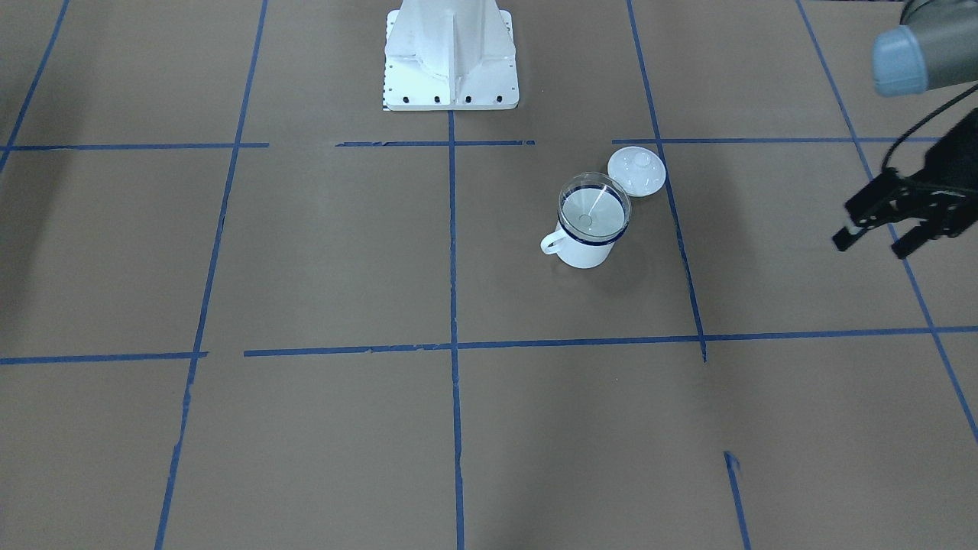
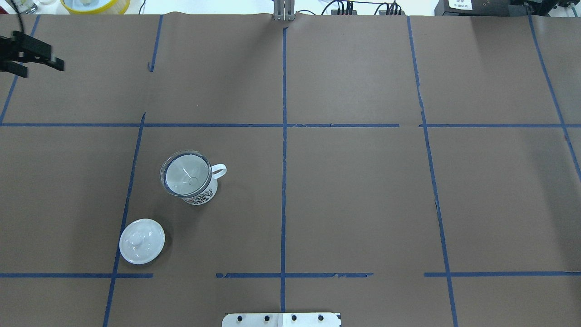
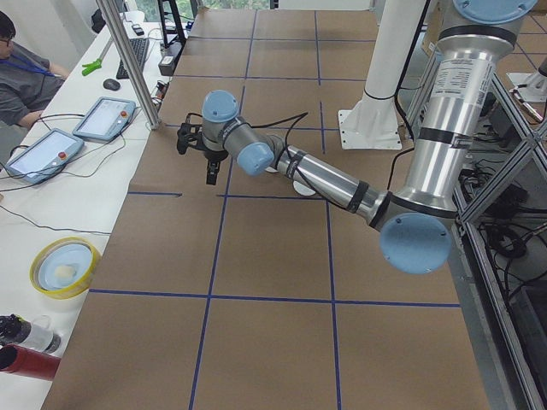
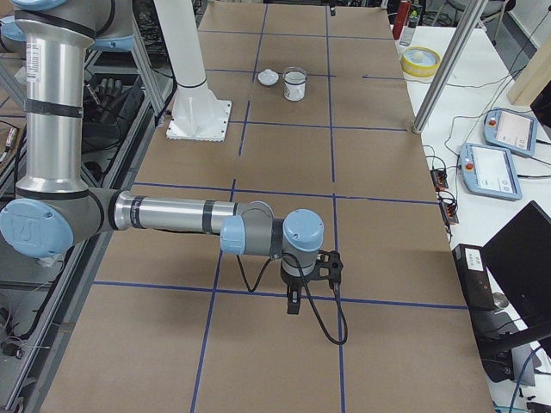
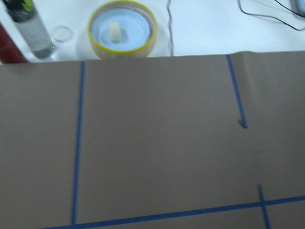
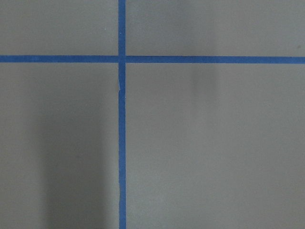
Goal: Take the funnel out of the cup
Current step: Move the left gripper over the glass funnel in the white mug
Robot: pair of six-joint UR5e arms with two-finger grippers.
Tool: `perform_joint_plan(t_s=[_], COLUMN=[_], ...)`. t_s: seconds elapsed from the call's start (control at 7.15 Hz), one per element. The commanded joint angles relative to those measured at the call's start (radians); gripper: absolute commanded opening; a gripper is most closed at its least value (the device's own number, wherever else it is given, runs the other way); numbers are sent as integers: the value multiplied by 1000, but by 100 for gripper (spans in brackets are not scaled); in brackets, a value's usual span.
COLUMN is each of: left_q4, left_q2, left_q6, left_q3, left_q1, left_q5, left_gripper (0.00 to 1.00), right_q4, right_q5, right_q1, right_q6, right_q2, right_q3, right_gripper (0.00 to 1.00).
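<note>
My left gripper reaches the funnel and grabs it by its rim (image 1: 594, 174) next, which stands above the cup (image 1: 587, 250) while the funnel's stem sits inside.
The cup (image 1: 587, 250) is a white mug with a dark blue rim, standing upright on the brown table, handle toward the robot's right. The clear funnel (image 1: 594, 203) sits in its mouth, stem down inside. Both also show in the overhead view, cup (image 2: 201, 195) and funnel (image 2: 186, 175), and small and far in the right exterior view (image 4: 295, 84). My left gripper (image 1: 871, 246) is open and empty, far off to the robot's left, and also shows in the overhead view (image 2: 41, 70). My right gripper (image 4: 293, 303) shows only in the right exterior view, far from the cup; it is open.
A white domed lid (image 2: 141, 241) with a knob lies on the table beside the cup, toward the robot. The white robot base (image 1: 451, 57) stands at the table's robot side. A yellow-rimmed bowl (image 5: 123, 28) and a bottle (image 5: 31, 26) sit beyond the paper's edge.
</note>
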Motion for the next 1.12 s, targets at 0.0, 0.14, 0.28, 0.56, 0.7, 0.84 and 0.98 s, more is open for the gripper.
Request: perform_joint_plan(t_s=[0.0, 0.14, 0.28, 0.56, 0.7, 0.84, 0.98], left_q4=[257, 419, 456, 434, 409, 407, 406], left_q2=[-221, -332, -359, -356, -348, -347, -337], left_q6=[-216, -224, -295, -385, -385, -385, -384], left_q3=[-17, -19, -14, 10, 15, 16, 18], left_q1=[198, 266, 325, 503, 516, 536, 551], left_q5=[118, 175, 197, 347, 346, 343, 343], left_gripper=[100, 100, 100, 100, 100, 100, 99], right_q4=[0, 0, 0, 0, 0, 0, 0], right_q5=[0, 0, 0, 0, 0, 0, 0], right_q1=[0, 0, 0, 0, 0, 0, 0], right_q6=[0, 0, 0, 0, 0, 0, 0], right_q2=[0, 0, 0, 0, 0, 0, 0], right_q3=[1, 1, 1, 1, 1, 1, 1], right_gripper=[100, 100, 100, 100, 100, 100, 100])
